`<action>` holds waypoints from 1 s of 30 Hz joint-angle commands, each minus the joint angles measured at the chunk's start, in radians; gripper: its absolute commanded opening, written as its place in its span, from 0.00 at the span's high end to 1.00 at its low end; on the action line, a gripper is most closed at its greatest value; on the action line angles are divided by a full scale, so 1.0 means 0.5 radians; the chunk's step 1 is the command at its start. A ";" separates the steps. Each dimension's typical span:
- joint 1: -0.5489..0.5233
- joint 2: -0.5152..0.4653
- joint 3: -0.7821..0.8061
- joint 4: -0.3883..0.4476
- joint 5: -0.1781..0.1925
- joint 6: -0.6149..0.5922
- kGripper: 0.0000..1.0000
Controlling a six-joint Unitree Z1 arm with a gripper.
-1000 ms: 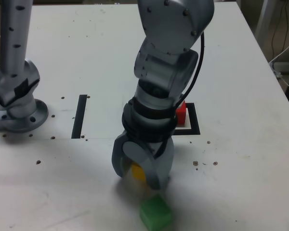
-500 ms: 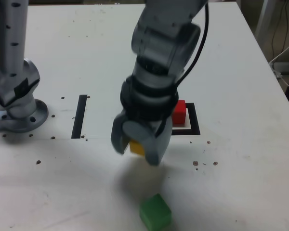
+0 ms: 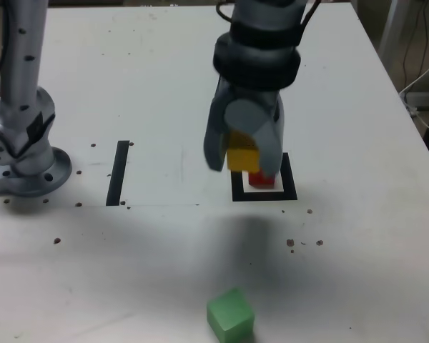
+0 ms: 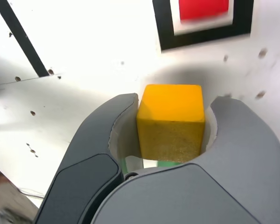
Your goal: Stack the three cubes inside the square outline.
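My gripper holds the yellow cube (image 3: 242,157) above the table, short of the red cube, so it needs to keep holding the yellow cube and move it about 7 cm across, over the red cube, and about 6 cm down before letting go.
My gripper (image 3: 243,158) is shut on the yellow cube (image 3: 242,157), holding it in the air just in front of the square outline (image 3: 237,194). In the wrist view the yellow cube (image 4: 171,121) is clamped between the two grey fingers (image 4: 109,135). The red cube (image 3: 262,179) rests inside the outline, partly hidden behind the yellow one; the wrist view shows the red cube (image 4: 203,8) inside the black square outline (image 4: 165,28). The green cube (image 3: 230,314) lies on the table near the front edge, apart from the gripper.
A straight black strip (image 3: 118,172) is marked on the white table (image 3: 129,78) at the exterior view's left of the outline. The arm's grey base (image 3: 25,153) stands at the far left. Small holes dot the tabletop. Cables hang past the table's right edge.
The gripper closed on the yellow cube, lifted it off the table and carried it back and to the exterior view's right, toward the outline. The green and red cubes stayed put.
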 commanded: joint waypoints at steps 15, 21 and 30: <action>0.324 0.162 -0.073 -0.020 -0.139 0.133 0.69; 0.384 0.219 -0.091 -0.026 -0.144 0.177 0.69; 0.435 0.272 -0.101 -0.065 -0.128 0.257 0.69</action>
